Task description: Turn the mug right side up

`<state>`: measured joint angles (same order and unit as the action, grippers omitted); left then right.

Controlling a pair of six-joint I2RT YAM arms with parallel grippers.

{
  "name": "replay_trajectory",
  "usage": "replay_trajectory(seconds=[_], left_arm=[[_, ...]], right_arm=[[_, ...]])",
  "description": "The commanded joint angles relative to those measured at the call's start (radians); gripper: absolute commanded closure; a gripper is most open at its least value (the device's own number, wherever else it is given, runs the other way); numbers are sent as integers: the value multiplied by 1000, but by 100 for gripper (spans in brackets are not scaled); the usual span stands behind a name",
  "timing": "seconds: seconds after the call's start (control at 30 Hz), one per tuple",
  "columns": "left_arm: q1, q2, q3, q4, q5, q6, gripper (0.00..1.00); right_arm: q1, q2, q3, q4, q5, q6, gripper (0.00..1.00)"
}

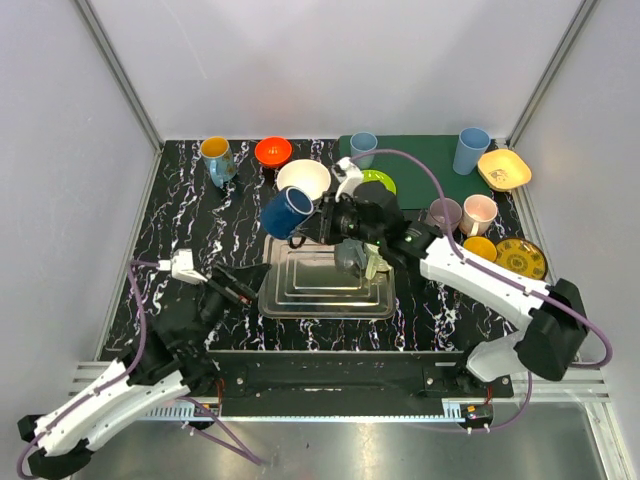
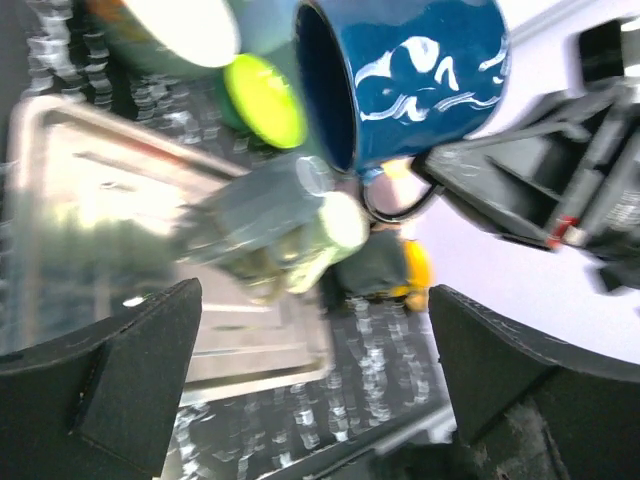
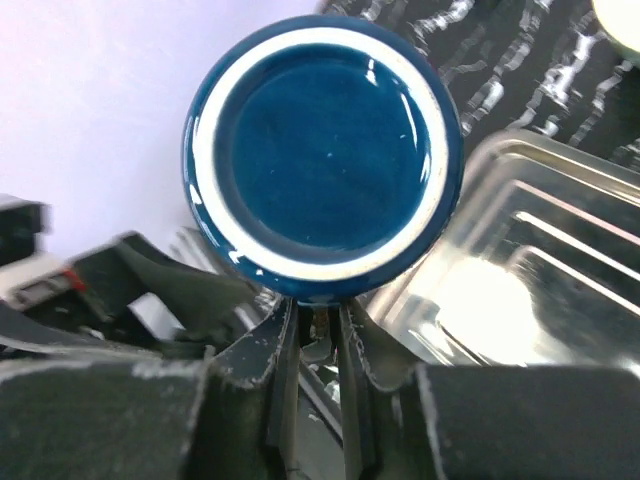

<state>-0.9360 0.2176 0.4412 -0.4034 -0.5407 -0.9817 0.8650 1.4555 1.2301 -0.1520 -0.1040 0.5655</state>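
Note:
My left gripper grabs the mug's handle (image 1: 296,241) (image 2: 386,212) from the side of its opening next, leaving the mug's base free to set the mug right side up.
The dark blue mug (image 1: 287,212) with white swirls hangs in the air over the far left corner of the metal tray (image 1: 325,285). It lies tilted on its side, its mouth facing down-left. My right gripper (image 1: 318,222) is shut on the mug's handle. In the right wrist view the fingers (image 3: 285,345) clamp the handle just under the mug's white-ringed base (image 3: 325,150). The left wrist view looks into the mug's mouth (image 2: 420,80). My left gripper (image 1: 240,283) is open and empty, low at the tray's left edge; its fingers (image 2: 100,390) stand wide apart.
A white bowl (image 1: 303,178), an orange bowl (image 1: 272,151) and a yellow-lined mug (image 1: 216,158) stand at the back left. A green mat (image 1: 420,170), blue cups (image 1: 471,150), a pink mug (image 1: 479,212) and yellow dishes (image 1: 520,257) crowd the right side.

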Motion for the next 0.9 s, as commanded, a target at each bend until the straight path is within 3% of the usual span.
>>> replay_trajectory(seconds=[0.0,0.03,0.13,0.3,0.43,0.7,0.87], left_arm=[[3,-124,-137,427,206,75,1],[3,-135,-162,546,226,71,1],[3,-109,-203,702,277,72,1],[3,76,-127,781,357,100,2],[9,153,-118,902,370,86,15],[117,276,-167,1100,490,-107,18],[155,302,-168,1195,535,-150,20]], right_arm=[[-67,-107,-150,486,-282,270,100],[-70,-116,-174,541,-296,324,100],[-70,-129,-215,652,-326,379,100],[-70,-127,-242,700,-347,410,100],[-69,-138,-261,726,-361,425,100],[-69,-176,-279,744,-402,432,100],[-69,-201,-290,756,-421,432,100]])
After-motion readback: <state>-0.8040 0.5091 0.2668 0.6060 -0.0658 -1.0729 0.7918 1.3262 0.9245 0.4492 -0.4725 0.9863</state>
